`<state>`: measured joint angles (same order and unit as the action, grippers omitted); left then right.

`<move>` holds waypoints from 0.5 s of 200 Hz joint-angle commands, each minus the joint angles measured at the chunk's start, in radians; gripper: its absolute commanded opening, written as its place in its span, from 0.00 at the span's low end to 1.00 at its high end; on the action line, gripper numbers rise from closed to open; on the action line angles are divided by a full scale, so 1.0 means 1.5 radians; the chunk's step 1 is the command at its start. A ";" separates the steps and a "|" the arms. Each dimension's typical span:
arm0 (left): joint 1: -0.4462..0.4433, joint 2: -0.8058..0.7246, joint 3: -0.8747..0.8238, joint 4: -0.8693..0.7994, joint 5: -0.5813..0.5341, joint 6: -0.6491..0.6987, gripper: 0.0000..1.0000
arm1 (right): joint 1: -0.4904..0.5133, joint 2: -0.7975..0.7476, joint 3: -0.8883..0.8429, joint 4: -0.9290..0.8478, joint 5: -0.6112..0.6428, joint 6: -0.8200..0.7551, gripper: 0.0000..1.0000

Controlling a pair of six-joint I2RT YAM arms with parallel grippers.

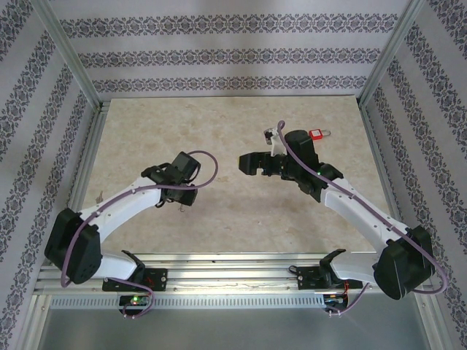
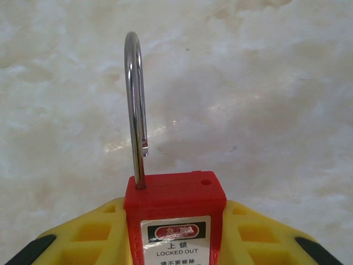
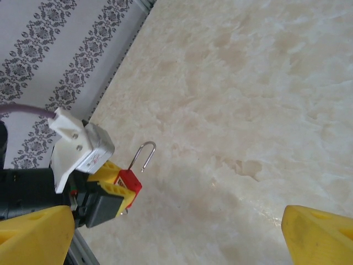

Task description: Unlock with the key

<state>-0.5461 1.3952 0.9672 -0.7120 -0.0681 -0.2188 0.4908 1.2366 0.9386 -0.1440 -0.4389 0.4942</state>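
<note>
The red padlock hangs above empty table, so it would fall if the robot's left gripper opened now. The left gripper needs to keep holding the padlock and lower it about 7 cm first, then let go.
My left gripper [image 2: 175,243] is shut on a red padlock [image 2: 175,201], its yellow fingers [image 2: 94,234] pressing both sides of the body. The steel shackle [image 2: 135,105] stands up with its short leg lifted out of the hole in the body. In the right wrist view the same padlock [image 3: 130,182] sits in the left gripper with its shackle [image 3: 144,154] free. A small metal piece [image 3: 124,211] that looks like the key sticks out of its lower end. My right gripper [image 3: 176,243] hangs wide open over bare table, to the right of the padlock, holding nothing. From above, the right gripper [image 1: 249,164] faces the left gripper [image 1: 179,194] across a gap.
A second red padlock [image 1: 317,135] lies at the back right of the table [image 1: 219,124], behind the right arm. Patterned walls and aluminium posts [image 1: 69,55] close in the table on three sides.
</note>
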 commanded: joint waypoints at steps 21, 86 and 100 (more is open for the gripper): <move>0.024 0.070 0.040 -0.073 -0.038 -0.019 0.00 | -0.015 -0.024 -0.022 0.031 -0.022 0.005 0.96; 0.031 0.150 0.063 -0.058 -0.030 -0.016 0.00 | -0.025 -0.060 -0.046 0.025 -0.021 0.005 0.98; 0.030 0.160 0.065 -0.056 -0.024 -0.015 0.00 | -0.028 -0.069 -0.049 0.023 -0.025 0.006 0.98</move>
<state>-0.5083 1.6199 1.0328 -0.7715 -0.0986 -0.2260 0.4644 1.1667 0.8810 -0.1219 -0.4603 0.4984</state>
